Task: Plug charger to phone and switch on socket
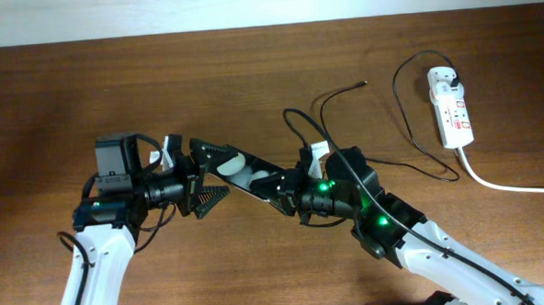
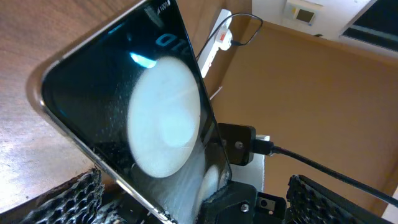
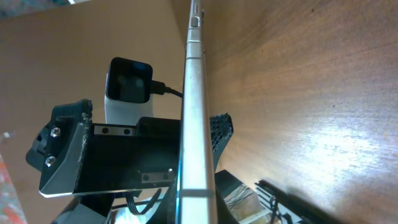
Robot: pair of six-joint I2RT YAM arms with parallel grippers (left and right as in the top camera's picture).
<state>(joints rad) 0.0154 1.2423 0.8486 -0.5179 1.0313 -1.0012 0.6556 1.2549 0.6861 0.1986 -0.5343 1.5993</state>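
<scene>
The black phone's bottom end should stay free so the charger can be plugged in, so my left gripper will next grab the phone by its long side edge (image 1: 214,176) (image 2: 132,193).
The black phone (image 1: 250,176) is held tilted above the table between both arms. My right gripper (image 1: 292,193) is shut on its right end; in the right wrist view the phone (image 3: 198,124) shows edge-on between the jaws (image 3: 205,199). My left gripper (image 1: 202,174) is open, with its mesh fingers wide apart on either side of the phone's left end (image 2: 124,93). The charger cable (image 1: 343,90) lies loose on the table, its tip at the back and apart from the phone. The white socket (image 1: 451,108) lies at the far right and also shows in the left wrist view (image 2: 217,40).
The socket's thick white cord (image 1: 513,186) runs off to the right edge. The black cable loops across the table between the socket and the right arm. The table's far edge meets a white wall.
</scene>
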